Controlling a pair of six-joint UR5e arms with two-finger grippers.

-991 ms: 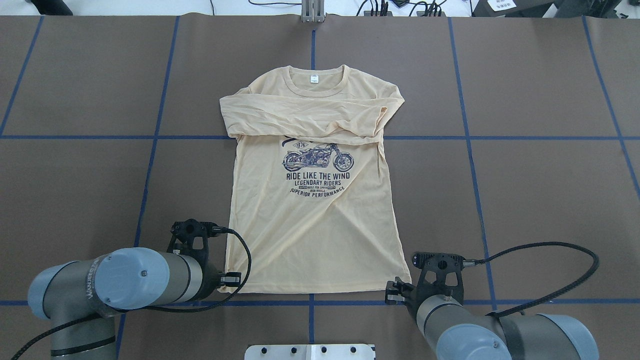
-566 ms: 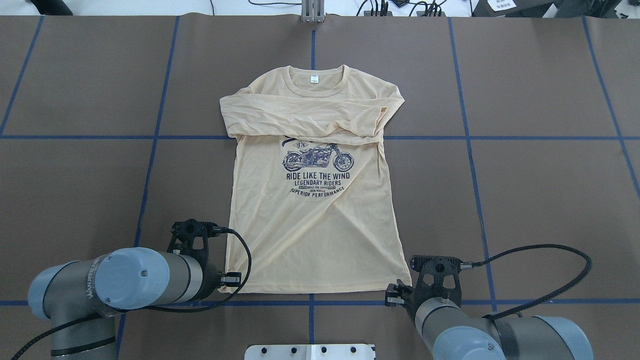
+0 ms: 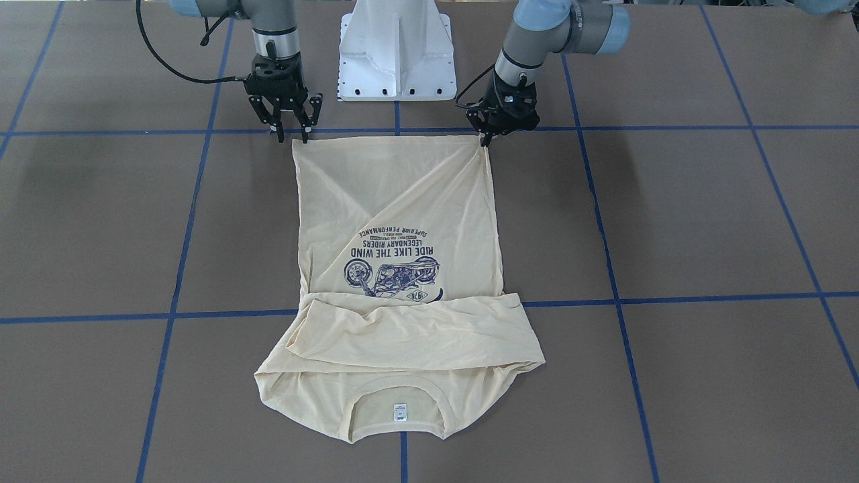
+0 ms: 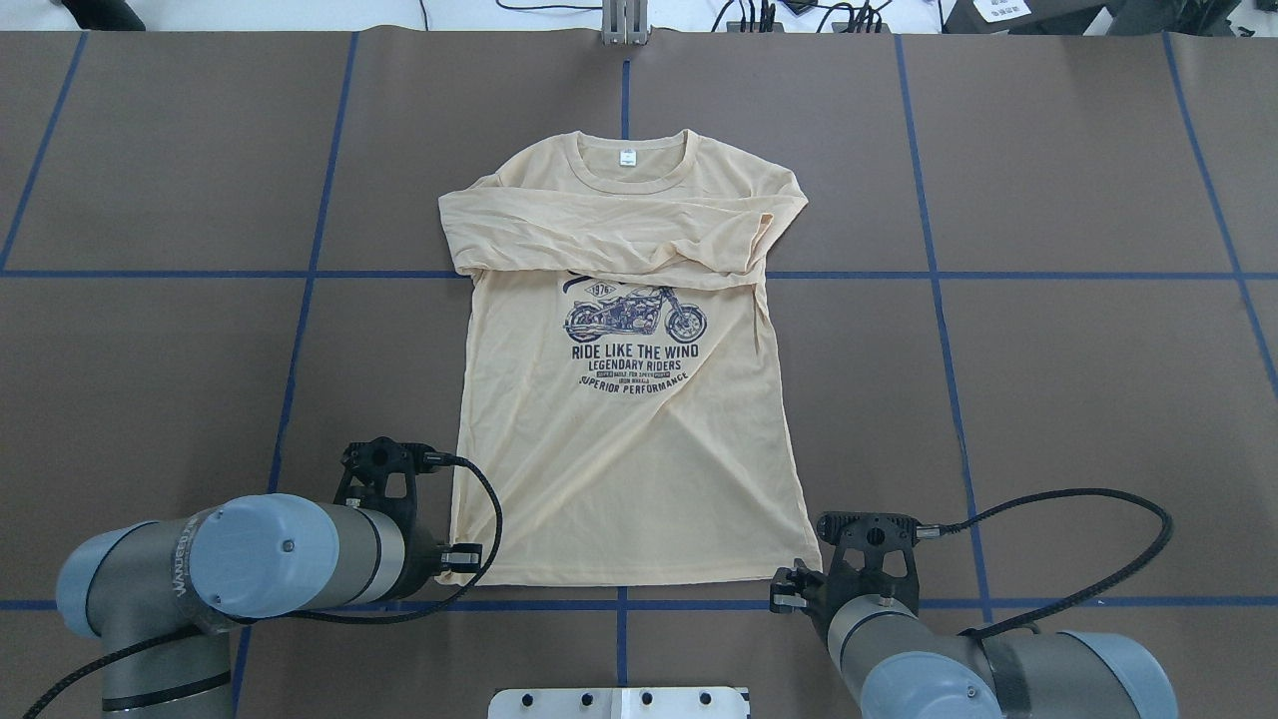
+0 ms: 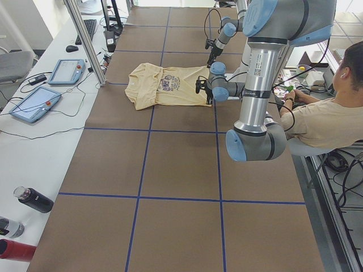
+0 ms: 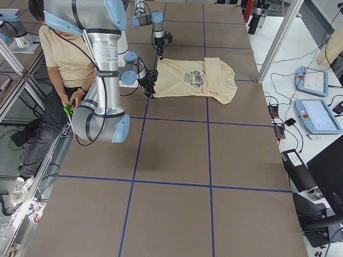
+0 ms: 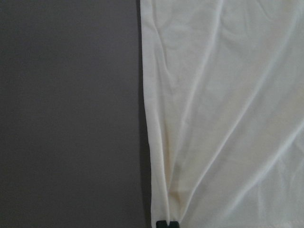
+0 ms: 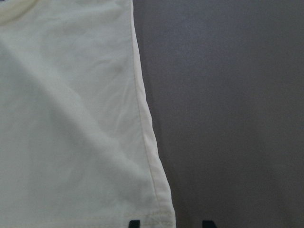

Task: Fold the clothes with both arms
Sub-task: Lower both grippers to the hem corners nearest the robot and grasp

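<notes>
The T-shirt needs its hem folded over the motorcycle print [image 3: 394, 274] toward the collar, so the right gripper needs to grab the shirt next by its hem corner [image 3: 297, 144].
The cream-yellow long-sleeved T-shirt [image 4: 624, 469] lies flat, print up, collar at the far side. Both sleeves are folded across its chest [image 3: 409, 329]. My left gripper [image 3: 484, 139] is shut on the left hem corner; in the left wrist view [image 7: 162, 223] its tips meet on the cloth, and creases run out from them. My right gripper [image 3: 292, 137] is open at the right hem corner. In the right wrist view [image 8: 171, 223] its two tips straddle the hem [image 8: 159, 216] without pinching it. Both grippers are low at the table, at the near hem [image 4: 619, 582].
The white pedestal base [image 3: 394, 54] stands between the arms, just behind the hem. Brown table mat with blue tape lines [image 4: 929, 275] surrounds the shirt. An operator [image 5: 334, 113] sits behind the robot. Teach pendants [image 5: 34, 105] and bottles [image 5: 34, 199] lie along the far table edge.
The right arm has shifted slightly toward the robot and its cable loop has drawn in. The left arm and the shirt have not moved.
</notes>
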